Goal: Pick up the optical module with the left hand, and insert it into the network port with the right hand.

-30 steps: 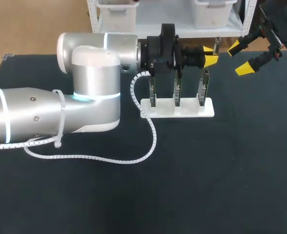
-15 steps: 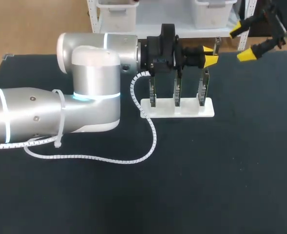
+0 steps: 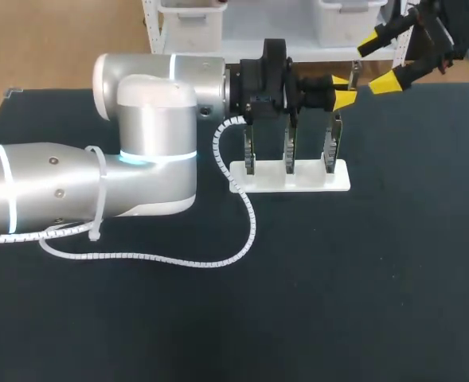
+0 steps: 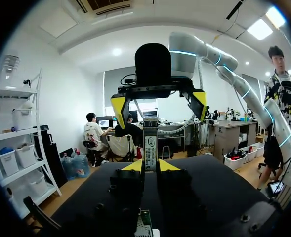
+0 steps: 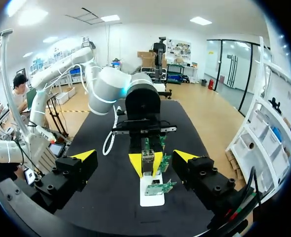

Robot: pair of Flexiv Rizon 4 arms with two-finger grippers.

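Observation:
My right gripper should next grab the optical module by its upper end point(image 5: 147, 153), so that it can insert the module into the network port point(image 5: 155, 181).
The optical module point(image 4: 149, 147), a slim metal block, stands upright between the yellow tips of my left gripper point(image 4: 150, 166), which is shut on it. In the head view my left gripper point(image 3: 344, 90) hovers just above the right end of a white stand point(image 3: 341, 181) that carries three upright circuit boards point(image 3: 288, 153) with ports. My right gripper point(image 3: 377, 62) hangs open beyond the stand at the table's far right, facing the left gripper. From the right wrist, its own wide-open gripper point(image 5: 135, 156) frames the module point(image 5: 147, 159) and the stand point(image 5: 146, 197) below it.
My bulky left arm point(image 3: 138, 151) lies across the left half of the table, and its white coiled cable point(image 3: 178, 259) loops over the dark mat. A white shelf rack point(image 3: 282, 32) stands just behind the table's far edge.
My right gripper has risen and drifted left toward the far edge, closer to the left gripper, still open. The left arm and the module have stayed put.

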